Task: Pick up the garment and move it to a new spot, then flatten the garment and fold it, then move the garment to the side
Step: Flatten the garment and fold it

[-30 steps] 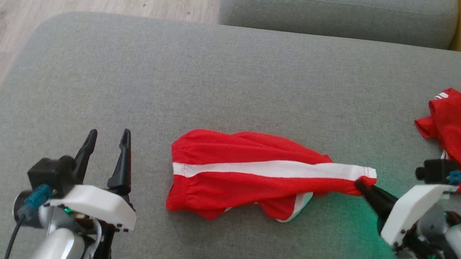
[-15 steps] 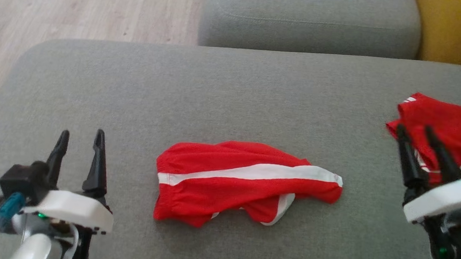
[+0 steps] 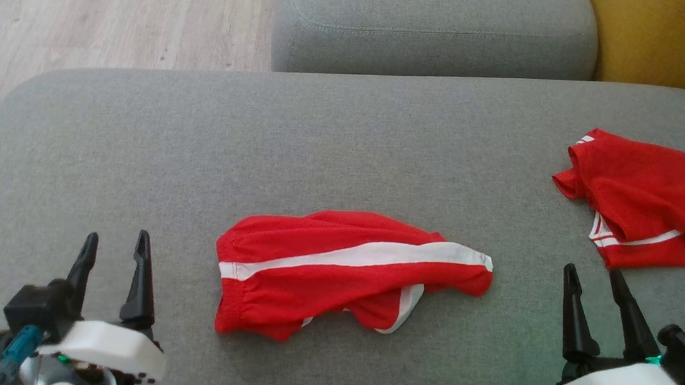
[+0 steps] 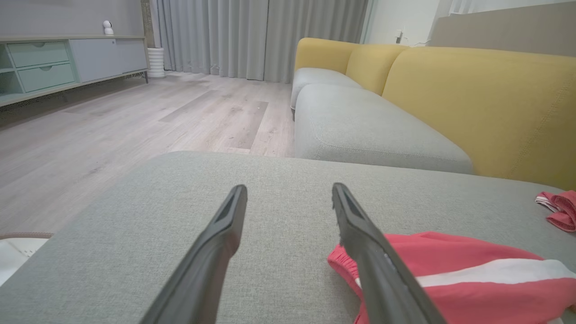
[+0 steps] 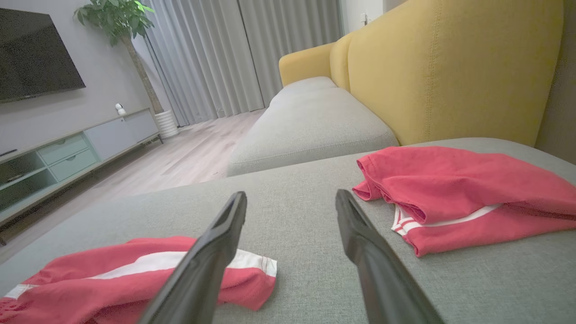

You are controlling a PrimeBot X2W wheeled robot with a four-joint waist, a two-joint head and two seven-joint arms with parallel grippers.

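Observation:
The garment [image 3: 355, 269] needs to be flattened, so my left gripper will grab it next by its waistband edge at the white stripe [image 3: 226, 269], where the hem stands up.
The garment [image 3: 341, 274], red shorts with a white side stripe, lies crumpled and slack on the grey sofa cushion [image 3: 296, 150], waistband toward the left. My left gripper [image 3: 116, 235] stands open to its left, apart from it, fingers pointing away from me. My right gripper [image 3: 592, 270] is open too, clear of the garment's right end. In the left wrist view the garment [image 4: 450, 270] lies just right of the open left gripper [image 4: 289, 188]. In the right wrist view the garment [image 5: 112, 274] sits low left behind the open right gripper [image 5: 291, 194].
A second red garment [image 3: 650, 197] with white trim lies folded at the cushion's right side, also visible as the second red garment [image 5: 450, 189]. A neighbouring grey seat [image 3: 433, 31] and yellow backrest [image 3: 677, 48] lie beyond. Wooden floor [image 3: 84, 4] is at the far left.
My right gripper let go of the garment's right end, opened and drew back to the lower right. The garment now lies slack. The head camera has shifted its view.

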